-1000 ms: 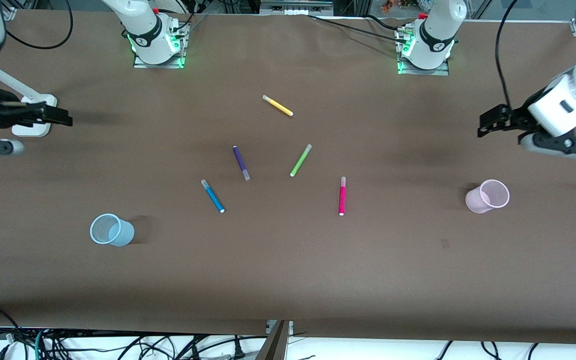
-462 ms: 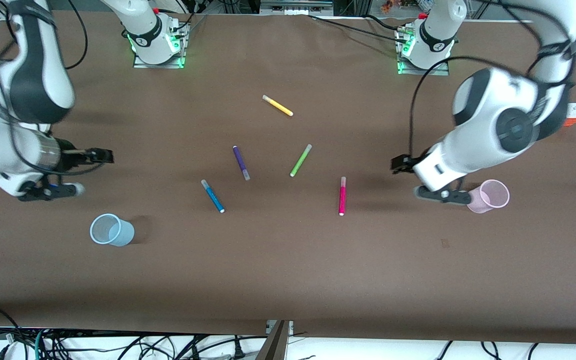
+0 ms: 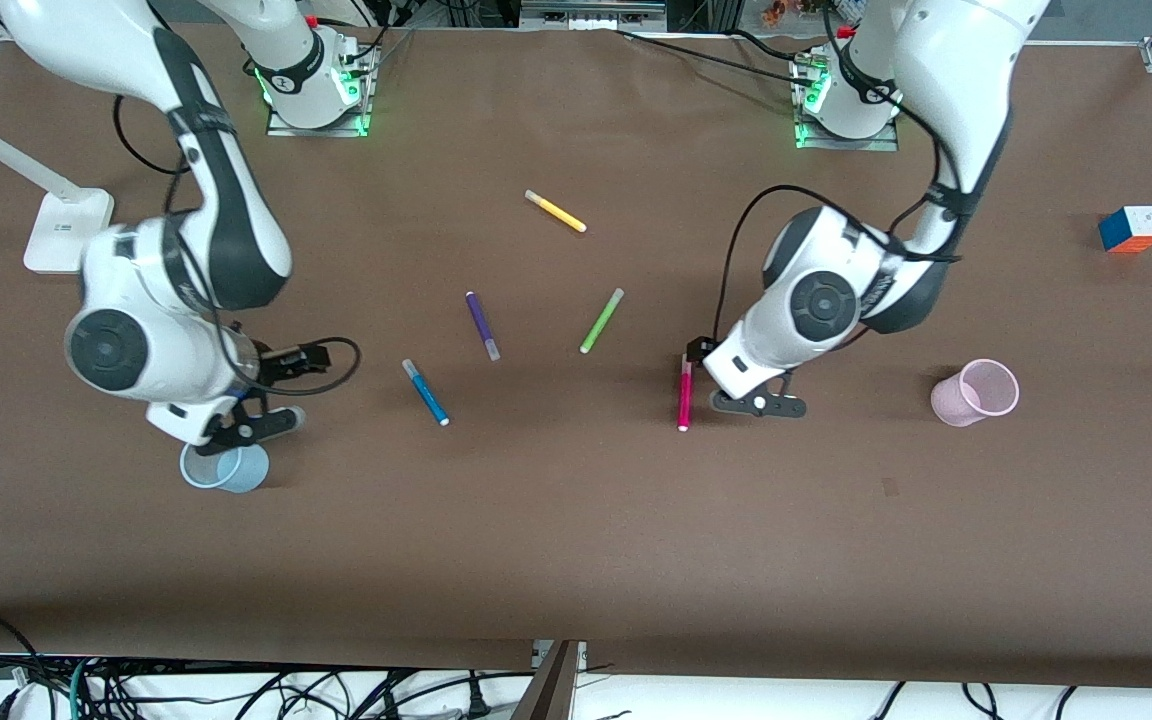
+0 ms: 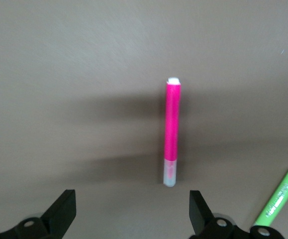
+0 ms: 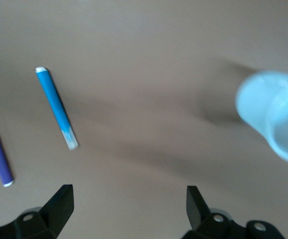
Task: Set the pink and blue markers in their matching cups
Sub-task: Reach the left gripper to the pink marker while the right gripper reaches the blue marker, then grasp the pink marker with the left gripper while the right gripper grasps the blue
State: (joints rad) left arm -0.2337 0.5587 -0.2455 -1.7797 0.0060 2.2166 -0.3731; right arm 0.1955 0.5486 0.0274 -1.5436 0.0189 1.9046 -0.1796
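Observation:
I will put the blue marker in the matching blue cup (image 3: 223, 470), so my right gripper will next grab it by its blue body.
The pink marker (image 3: 685, 392) lies on the table mid-way along, its pale cap pointing toward the robots' bases. My left gripper (image 3: 696, 350) hangs open and empty just over its cap end. In the left wrist view the marker (image 4: 172, 130) lies ahead of the open left gripper (image 4: 131, 209). The blue marker (image 3: 426, 392) lies toward the right arm's end. My right gripper (image 3: 308, 356) is open and empty over bare table between the blue marker and the blue cup (image 3: 224, 468). The right wrist view shows the marker (image 5: 57, 108), the cup (image 5: 275, 114) and the gripper (image 5: 129, 204). The pink cup (image 3: 976, 393) stands toward the left arm's end.
A purple pen (image 3: 482, 325), a green pen (image 3: 601, 320) and a yellow pen (image 3: 555, 211) lie farther from the camera than the two markers. A puzzle cube (image 3: 1132, 228) sits at the left arm's end. A white lamp base (image 3: 66, 232) sits at the right arm's end.
Both arms have swung in from the table's ends toward the middle. The left gripper has come to the pink marker. The right gripper has come between the blue cup and blue marker.

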